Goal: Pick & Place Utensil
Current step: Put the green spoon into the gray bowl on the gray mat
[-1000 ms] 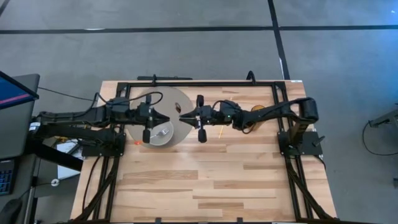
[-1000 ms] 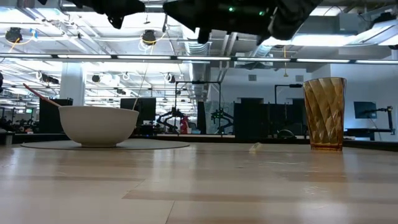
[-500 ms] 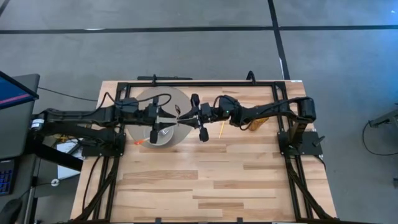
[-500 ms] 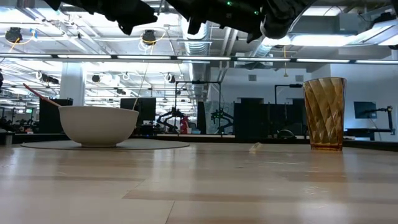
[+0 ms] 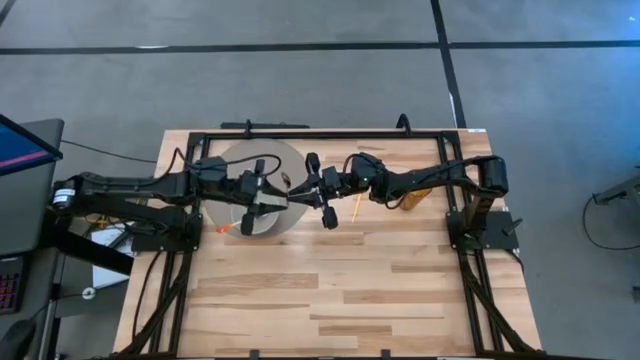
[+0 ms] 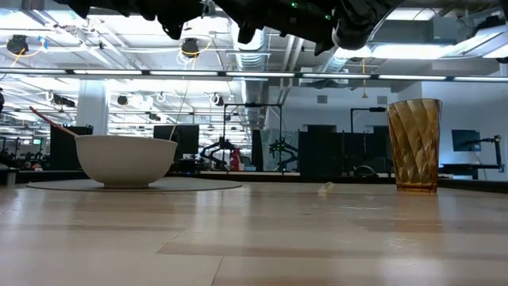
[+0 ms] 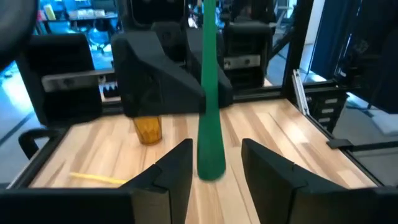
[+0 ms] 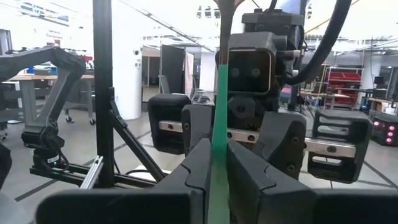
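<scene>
I should grab the green utensil with my left gripper next, by its wide rounded handle end (image 7: 211, 163). Then I can put it in the white bowl.
A green utensil (image 7: 208, 124) hangs high over the table, with my right gripper (image 8: 217, 149) shut on it. Its wide rounded end (image 7: 211, 165) stands between the fingers of my open left gripper (image 7: 215, 149), with a gap on each side. In the high view, both grippers meet over the right edge of the white bowl (image 6: 127, 159): left (image 5: 272, 192), right (image 5: 300, 187). The bowl rests on a round grey mat (image 5: 232, 160), and a red-handled utensil (image 6: 51, 121) leans in it. My right gripper pinches the green utensil's narrow flat part (image 8: 219, 134) between its two fingers. The fingers lie roughly level and point toward the table's left. The utensil stands upright across their tips, its spoon head up and its handle end down, lifted clear of the bowl and table.
An amber ribbed cup (image 6: 413, 144) stands on the table's right half, under the right arm. A yellow utensil (image 5: 354, 207) lies flat on the wood beside it. The red handle of the utensil in the bowl sticks out toward the mat's near edge. Bare wood fills the near half.
My left gripper has moved toward the table's right, up to the right gripper, turned about its own axis and opened, so its fingers now stand on either side of the utensil's end. The right gripper has shifted slightly left, still holding the utensil.
</scene>
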You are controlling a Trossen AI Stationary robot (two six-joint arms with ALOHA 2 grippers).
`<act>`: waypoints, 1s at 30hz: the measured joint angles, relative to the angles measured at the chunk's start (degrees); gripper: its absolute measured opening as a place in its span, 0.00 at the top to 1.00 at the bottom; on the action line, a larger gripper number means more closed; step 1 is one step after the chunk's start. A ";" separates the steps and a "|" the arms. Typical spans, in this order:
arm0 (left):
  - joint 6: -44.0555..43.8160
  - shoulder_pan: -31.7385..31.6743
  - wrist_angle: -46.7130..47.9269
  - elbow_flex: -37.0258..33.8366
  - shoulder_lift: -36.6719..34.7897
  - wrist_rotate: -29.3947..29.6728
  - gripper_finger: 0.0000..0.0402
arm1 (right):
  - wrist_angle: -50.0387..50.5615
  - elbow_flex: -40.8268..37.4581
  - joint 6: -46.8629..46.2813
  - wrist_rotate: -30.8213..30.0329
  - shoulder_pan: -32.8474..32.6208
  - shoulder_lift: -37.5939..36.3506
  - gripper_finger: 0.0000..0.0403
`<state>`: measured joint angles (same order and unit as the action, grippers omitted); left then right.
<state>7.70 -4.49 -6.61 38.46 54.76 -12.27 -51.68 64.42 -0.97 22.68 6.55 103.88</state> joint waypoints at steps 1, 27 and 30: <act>0.02 0.00 -0.71 0.00 0.38 -0.01 0.66 | 0.00 0.00 0.00 0.00 0.00 0.00 0.91; 1.05 -0.02 -4.92 0.00 5.99 -5.44 0.89 | 0.09 0.02 -1.02 6.00 0.36 -0.07 0.97; 0.99 -0.13 -4.94 0.00 5.99 -4.91 0.89 | 0.13 0.02 -1.11 6.03 0.81 -0.11 0.99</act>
<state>8.69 -4.62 -11.55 38.46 60.75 -17.19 -51.55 64.45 -2.08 28.71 7.35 103.77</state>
